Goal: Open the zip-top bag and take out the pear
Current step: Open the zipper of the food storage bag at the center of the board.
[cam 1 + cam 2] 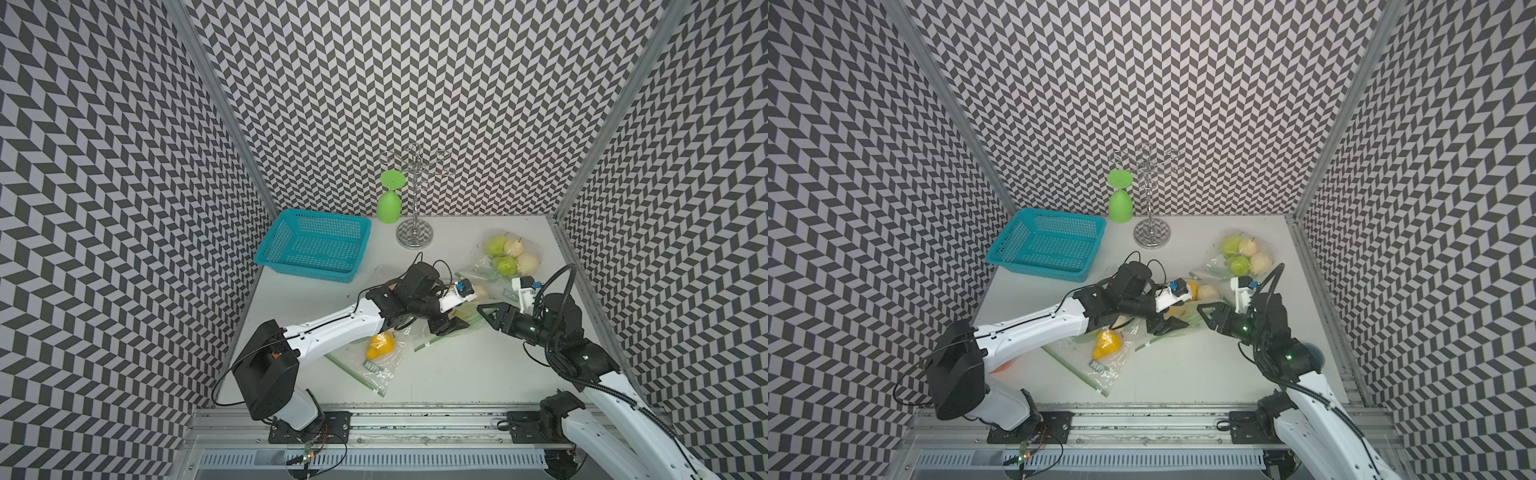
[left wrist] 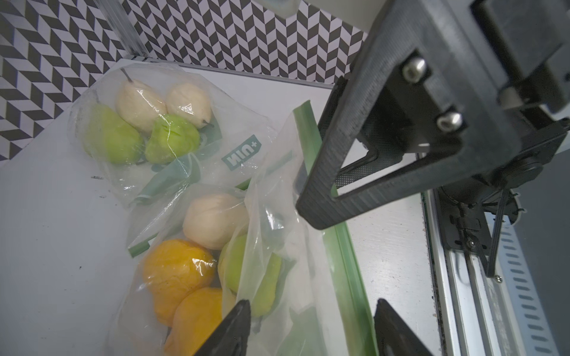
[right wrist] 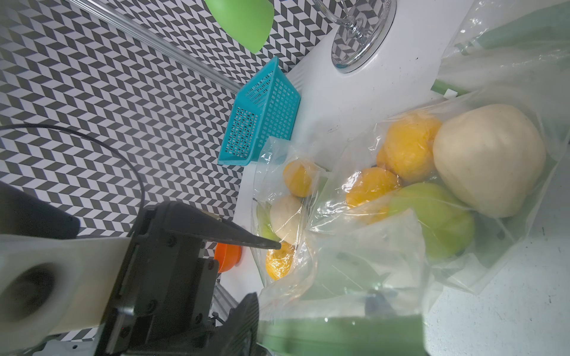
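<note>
I will grab the bag's loose film (image 2: 296, 261) at the green zip strip (image 2: 345, 262) with my left gripper to pull the zip-top bag open. That leaves my right gripper free.
A clear zip-top bag (image 2: 277, 172) with a green zip strip (image 2: 345, 262) lies mid-table and holds a cream pear (image 2: 212, 220), yellow pears (image 2: 175, 271) and a green pear (image 2: 246, 268). My left gripper (image 2: 313, 305) is open, with the bag's loose film and the zip strip between its fingertips. In both top views it hovers over the bag's mouth (image 1: 451, 326) (image 1: 1167, 326). My right gripper (image 1: 488, 311) faces it from the right, open. In the right wrist view one of its fingers (image 3: 251, 305) shows beside the blurred strip (image 3: 339, 336). The other is a dark shape behind the film.
A second bag (image 1: 511, 253) with several pears lies at the back right. A third bag (image 1: 380, 347) with a yellow pear lies under the left arm. A teal basket (image 1: 316, 245) stands back left, beside an upturned green glass (image 1: 390, 203) and a metal rack (image 1: 414, 232).
</note>
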